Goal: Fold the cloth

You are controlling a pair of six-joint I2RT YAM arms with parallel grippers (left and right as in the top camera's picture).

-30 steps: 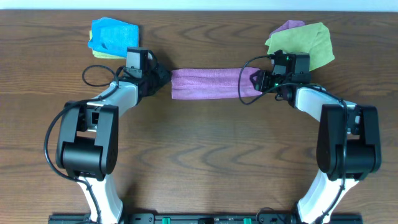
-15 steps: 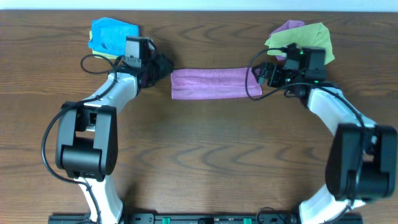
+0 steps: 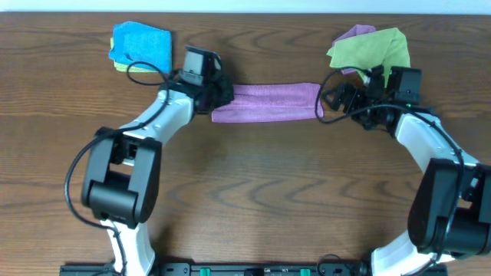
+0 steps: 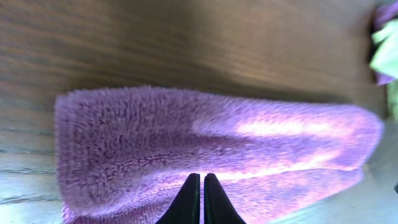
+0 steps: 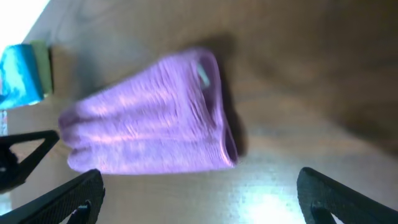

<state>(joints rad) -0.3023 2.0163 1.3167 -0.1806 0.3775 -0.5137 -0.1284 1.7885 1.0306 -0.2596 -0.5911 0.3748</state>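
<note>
My right gripper grabs the cloth's short end (image 3: 318,102) next, to fold the purple cloth (image 3: 268,101) over toward the cloth's end at my left gripper.
The purple cloth (image 3: 268,101) lies as a folded strip across the far middle of the wooden table. It also shows in the left wrist view (image 4: 217,137) and the right wrist view (image 5: 149,124). My left gripper (image 3: 221,93) is over the strip's left end. Its fingers (image 4: 201,180) are shut, with their tips down on the fuzzy surface; nothing shows between them. My right gripper (image 3: 331,100) is open and empty just off the strip's right end, with its fingers (image 5: 199,186) spread wide above bare wood.
A blue cloth on a yellow one (image 3: 140,44) lies at the back left and also shows in the right wrist view (image 5: 22,74). A green cloth (image 3: 372,47) over another purple one (image 3: 354,32) lies at the back right.
My left gripper pulled back from the strip's left end, then moved right onto it. My right gripper let go of the right end and drew away to the right.
</note>
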